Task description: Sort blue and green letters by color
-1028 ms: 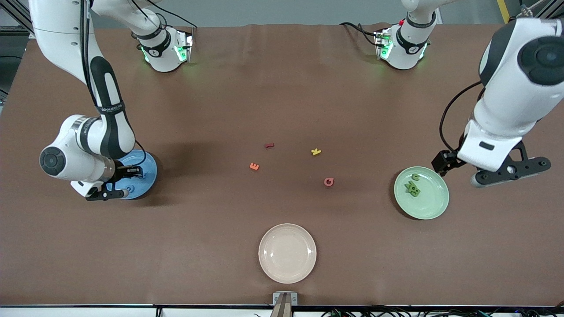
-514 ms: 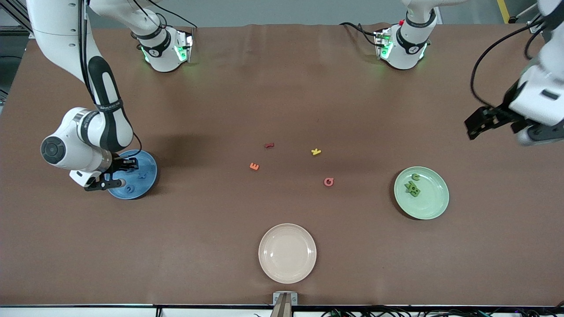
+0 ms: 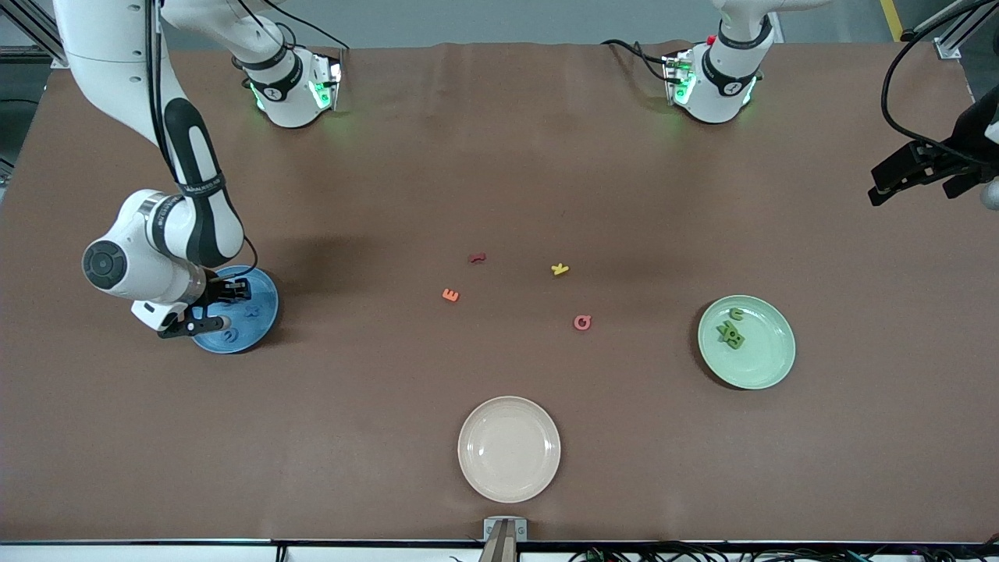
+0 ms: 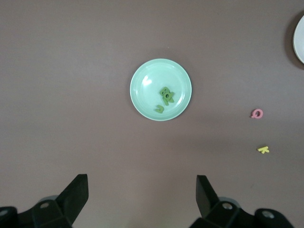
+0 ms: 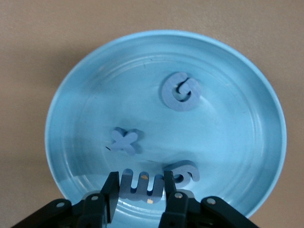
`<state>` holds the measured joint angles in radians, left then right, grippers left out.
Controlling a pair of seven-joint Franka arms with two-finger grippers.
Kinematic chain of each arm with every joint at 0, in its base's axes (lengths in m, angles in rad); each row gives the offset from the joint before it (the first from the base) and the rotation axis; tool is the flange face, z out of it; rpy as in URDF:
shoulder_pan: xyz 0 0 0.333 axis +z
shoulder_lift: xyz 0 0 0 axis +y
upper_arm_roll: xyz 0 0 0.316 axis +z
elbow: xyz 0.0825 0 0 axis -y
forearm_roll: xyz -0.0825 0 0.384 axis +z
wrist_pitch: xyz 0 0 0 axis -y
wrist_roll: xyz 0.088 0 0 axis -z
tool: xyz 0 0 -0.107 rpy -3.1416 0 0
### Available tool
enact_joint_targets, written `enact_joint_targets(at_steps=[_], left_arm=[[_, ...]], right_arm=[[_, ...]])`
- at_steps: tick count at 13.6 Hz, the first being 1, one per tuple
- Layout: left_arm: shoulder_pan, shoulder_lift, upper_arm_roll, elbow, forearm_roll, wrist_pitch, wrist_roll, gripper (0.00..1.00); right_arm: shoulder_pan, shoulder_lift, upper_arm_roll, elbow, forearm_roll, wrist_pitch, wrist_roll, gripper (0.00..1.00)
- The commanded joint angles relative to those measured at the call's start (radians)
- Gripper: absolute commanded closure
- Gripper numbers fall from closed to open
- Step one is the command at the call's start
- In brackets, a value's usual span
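The blue m [image 5: 140, 191] in my right gripper is standing low inside the blue plate's rim. It is time for my right gripper to open.
My right gripper [image 5: 139, 185] is low over the blue plate [image 5: 71, 95], near its rim, shut on the blue m [image 5: 140, 183]. A blue 9 [image 5: 183, 173], a blue [image 5: 126, 141] X and a blue G [image 5: 180, 91] lie in that plate. In the front view the right gripper [image 3: 222, 308] is over the blue plate [image 3: 261, 316]. The green plate [image 3: 769, 355] holds the green letters [image 3: 732, 334], bunched together. My left gripper [image 4: 141, 190] is wide open and empty, high above the table at the left arm's end, looking down on the green plate [image 4: 142, 76].
An orange E [image 3: 450, 295], a dark red piece [image 3: 477, 257], a yellow K [image 3: 559, 269] and a pink Q [image 3: 582, 322] lie mid-table. A cream plate [image 3: 509, 449] stands near the table's front edge.
My left arm has risen from beside the green plate and drawn back toward its end of the table. My right gripper has shifted only slightly over the blue plate.
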<state>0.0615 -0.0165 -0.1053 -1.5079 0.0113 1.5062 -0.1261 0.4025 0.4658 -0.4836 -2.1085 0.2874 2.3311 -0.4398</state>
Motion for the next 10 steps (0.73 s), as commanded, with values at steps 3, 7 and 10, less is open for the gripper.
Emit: enact_joint_targets(at_steps=[3, 7, 10], left_arm=[[0.058, -0.030, -0.040, -0.029, -0.020, -0.009, 0.007, 0.00], [0.058, -0.013, -0.042, -0.029, -0.020, 0.017, 0.019, 0.00], [0.057, -0.017, -0.047, -0.020, -0.019, 0.022, 0.019, 0.00]], right_arm=[[0.009, -0.038, 0.000, -0.036, 0.006, 0.016, -0.002, 0.79], [0.009, -0.050, -0.001, -0.027, 0.006, -0.007, 0.000, 0.09], [0.004, -0.093, -0.010, 0.024, 0.006, -0.094, 0.021, 0.03]])
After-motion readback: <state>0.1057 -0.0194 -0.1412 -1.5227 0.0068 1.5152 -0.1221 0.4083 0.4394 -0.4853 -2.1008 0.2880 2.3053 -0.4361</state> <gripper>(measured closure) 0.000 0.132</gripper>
